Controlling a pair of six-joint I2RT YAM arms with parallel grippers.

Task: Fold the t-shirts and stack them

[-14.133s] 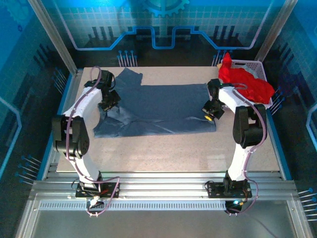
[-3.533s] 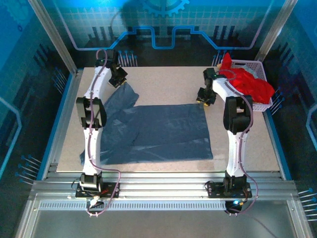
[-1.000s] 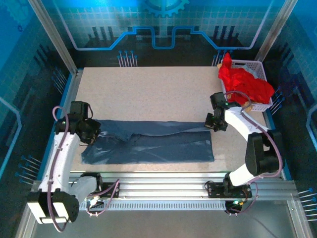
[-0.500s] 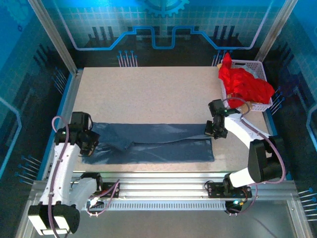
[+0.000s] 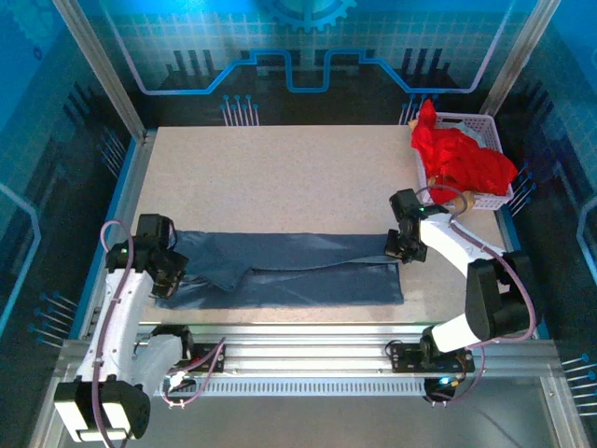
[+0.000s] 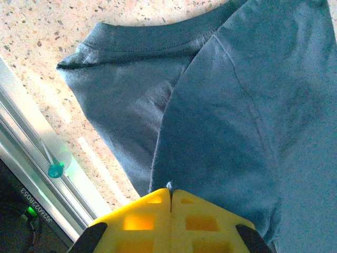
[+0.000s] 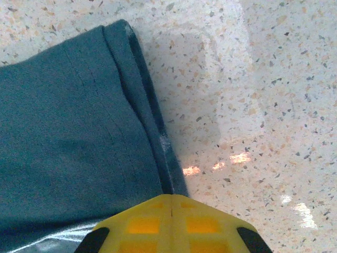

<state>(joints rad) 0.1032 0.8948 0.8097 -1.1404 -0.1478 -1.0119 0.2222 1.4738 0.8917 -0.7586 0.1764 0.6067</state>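
Observation:
The t-shirt's hem runs low with folded cloth beneath and would end flat on the folded t-shirt, so my right gripper releases it next.
The slate-blue t-shirt [image 5: 298,271] lies folded into a long strip across the near part of the table. My left gripper [image 5: 175,269] is shut on its left end by the sleeve. In the left wrist view the yellow fingertips [image 6: 152,211] meet with blue cloth [image 6: 221,105] pinched at the left gripper [image 6: 171,191]. My right gripper [image 5: 399,250] is shut on the strip's right hem. The right wrist view has the hem [image 7: 68,132] running under the closed right gripper [image 7: 172,197]. The red t-shirt [image 5: 462,159] is heaped in the basket.
The white lattice basket [image 5: 485,121] stands at the back right corner. The speckled table [image 5: 280,177] stretches bare behind the strip. The table's left metal rail [image 6: 31,158] runs close to the sleeve.
Both grippers have drawn the shirt's upper layer well toward the near edge, so the folded strip is narrower. The left gripper has shifted well nearer and somewhat leftward.

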